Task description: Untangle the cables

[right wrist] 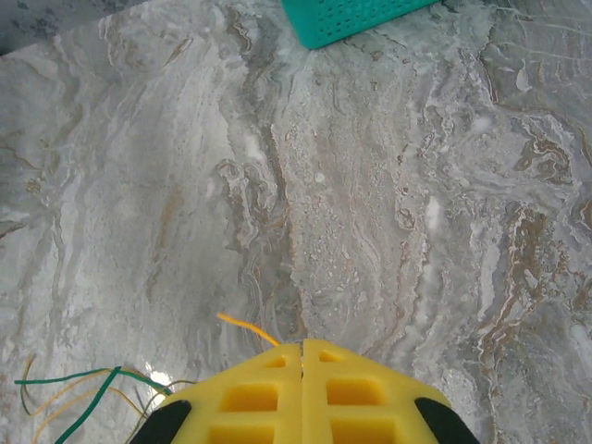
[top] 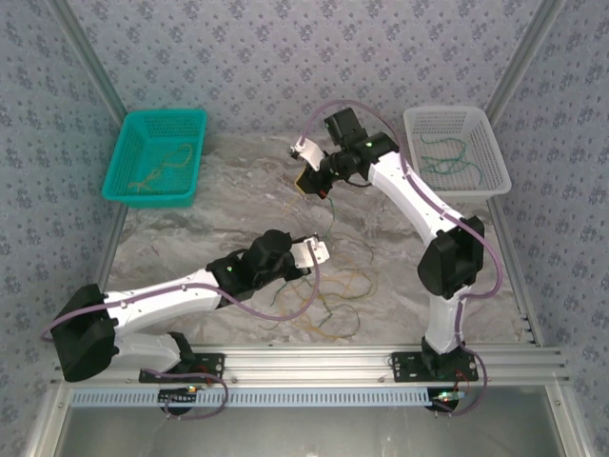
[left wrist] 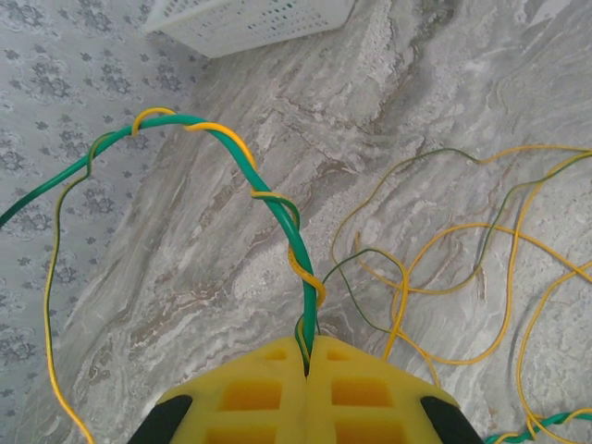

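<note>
The green cable is over flat table by the tangle and would end on the marble, so it is now time for my left gripper to open.
The cables point(top: 335, 297) lie in a loose tangle of dark green and orange-tan strands on the marble table, just right of my left gripper point(top: 320, 253). In the left wrist view my left gripper point(left wrist: 308, 356) is shut on a green cable point(left wrist: 277, 208) with a yellow strand wound round it; the pair arches up and away to the left. My right gripper point(top: 306, 180) hangs above the table's middle back. Its yellow jaws point(right wrist: 302, 347) are shut, and the short end of an orange cable point(right wrist: 245, 326) pokes out at the tips. A thin strand point(top: 330, 214) hangs below it.
A teal basket point(top: 157, 157) at the back left holds orange-tan strands. A white basket point(top: 455, 152) at the back right holds green ones. More yellow loops point(left wrist: 462, 277) spread over the marble to the right of my left jaws. Patterned walls close in the sides.
</note>
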